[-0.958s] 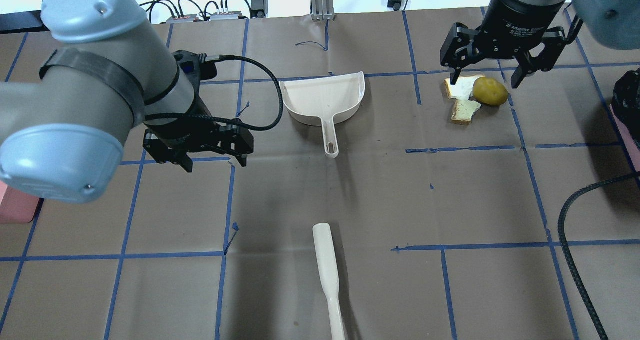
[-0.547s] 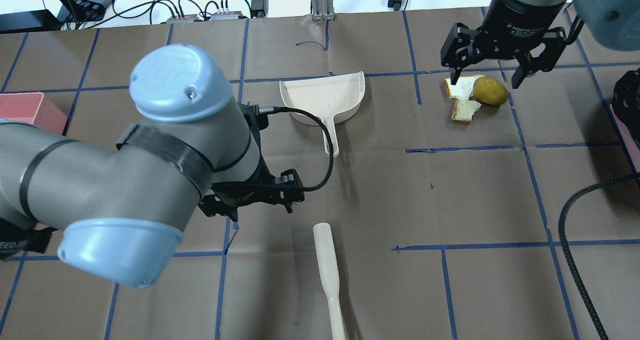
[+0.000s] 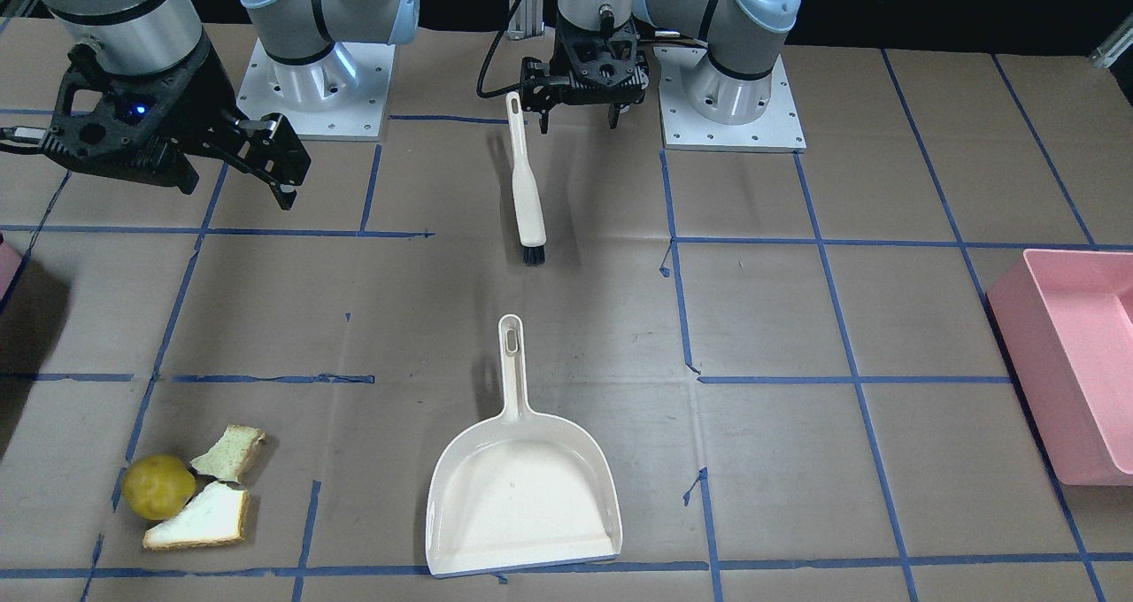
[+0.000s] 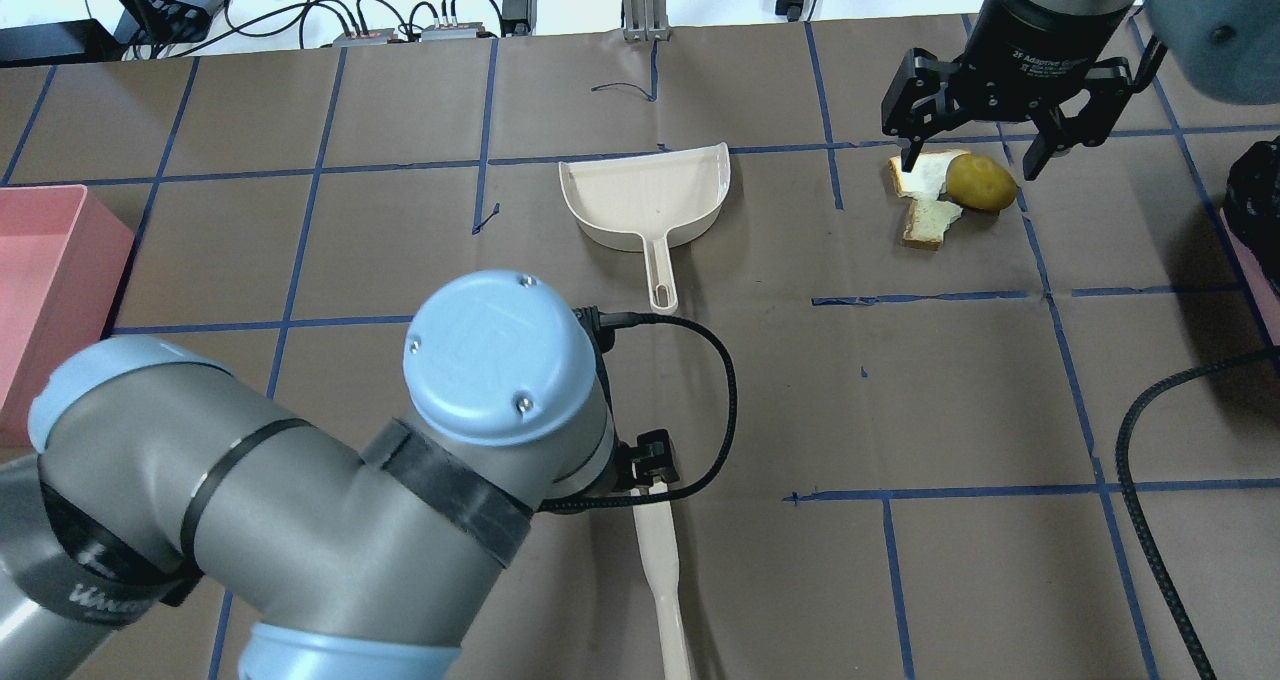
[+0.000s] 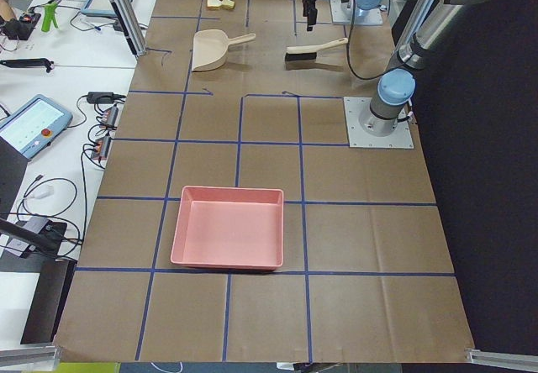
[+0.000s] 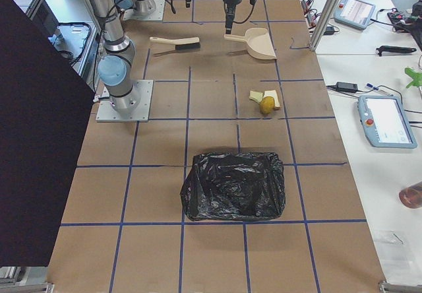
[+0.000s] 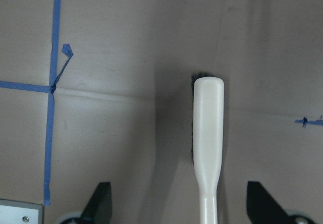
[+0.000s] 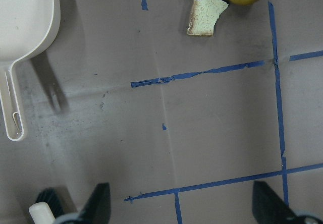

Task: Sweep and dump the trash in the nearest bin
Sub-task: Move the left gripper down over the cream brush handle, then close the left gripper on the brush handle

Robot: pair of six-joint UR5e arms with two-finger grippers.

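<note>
The slim bare handle (image 3: 516, 124) of the cream brush is the part my left gripper should grab next. Dark bristles fill the brush's wide end.
The trash, a yellow potato-like lump (image 4: 980, 182) with two torn bread slices (image 4: 926, 222) beside it, lies at the far right of the table. My right gripper (image 4: 965, 155) hangs open high above the table, well short of the trash, empty. The bin (image 4: 1262, 280) shows only as a pink sliver under a black bag at the right edge. A cream brush (image 4: 655, 550) lies near the front centre. My left gripper (image 7: 179, 201) is open above the brush handle (image 7: 208, 133), one finger on each side, not touching it. The arm hides most of this gripper in the overhead view.
A cream dustpan (image 4: 645, 195) lies at the table's centre, its handle pointing toward the brush. A large pink tub (image 4: 40, 280) stands at the left edge. Cables and power boxes (image 4: 440, 15) lie beyond the far edge. A black cable (image 4: 1150, 520) loops at the right.
My left arm has swung from the table's left toward the front centre and now sits over the brush handle. The right arm, trash and dustpan have not moved.
</note>
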